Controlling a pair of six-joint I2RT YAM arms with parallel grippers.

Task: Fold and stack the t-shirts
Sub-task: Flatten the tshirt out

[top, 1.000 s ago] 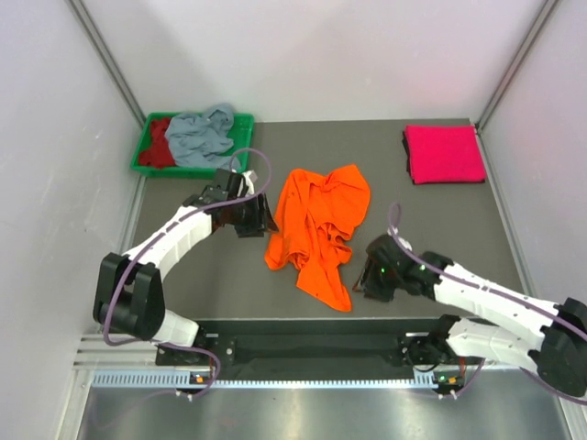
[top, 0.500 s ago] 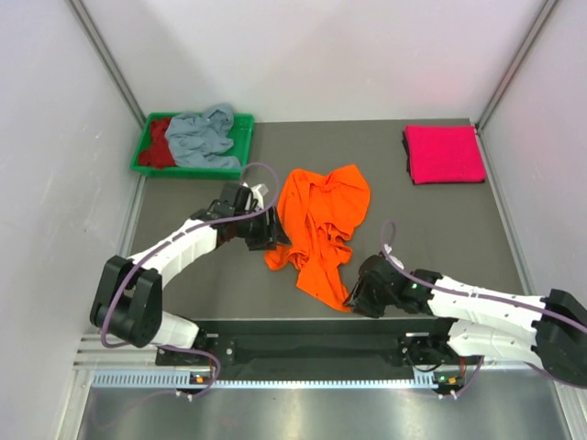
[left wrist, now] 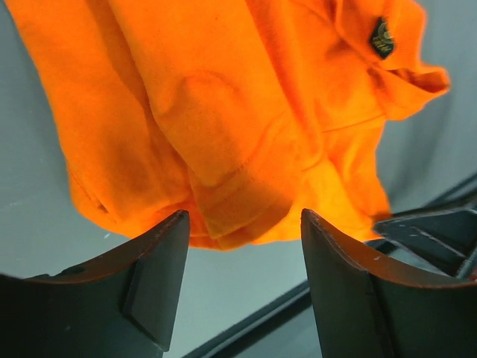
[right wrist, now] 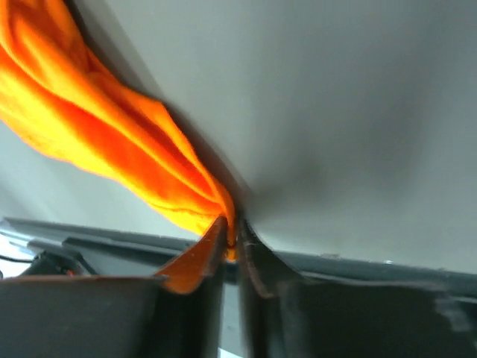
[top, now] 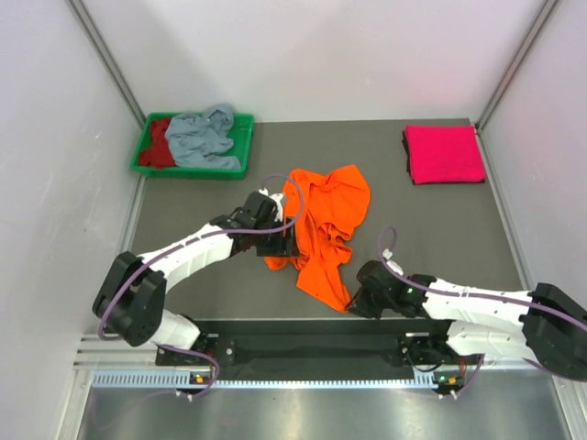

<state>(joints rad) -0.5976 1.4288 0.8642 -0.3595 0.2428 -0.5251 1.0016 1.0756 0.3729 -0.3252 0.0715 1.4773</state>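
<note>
My left gripper grabs the orange t-shirt's near hem [top: 298, 263] [left wrist: 240, 233] next, apart from the right gripper's corner, to spread the shirt for folding.
A bright orange t-shirt [top: 321, 220] lies crumpled in the middle of the table. My left gripper [top: 286, 246] is open at its near left edge; in the left wrist view the fingers [left wrist: 156, 268] stand apart with the orange hem [left wrist: 223, 171] between their tips. My right gripper [top: 352, 299] is shut on the shirt's near corner, and the right wrist view shows orange cloth [right wrist: 149, 156] pinched between the closed fingertips [right wrist: 216, 239]. A magenta pink shirt [top: 444, 153] lies folded at the back right. A grey-blue shirt [top: 202, 133] and a dark red shirt [top: 160, 142] lie heaped in the tray.
A green plastic tray [top: 240, 137] stands at the back left. White walls close in the table on the left, the right and the back. A black rail [top: 312, 341] runs along the near edge between the arm bases.
My left gripper moved right, onto the orange shirt's left edge. My right gripper moved left and down to the shirt's near corner and closed on it.
</note>
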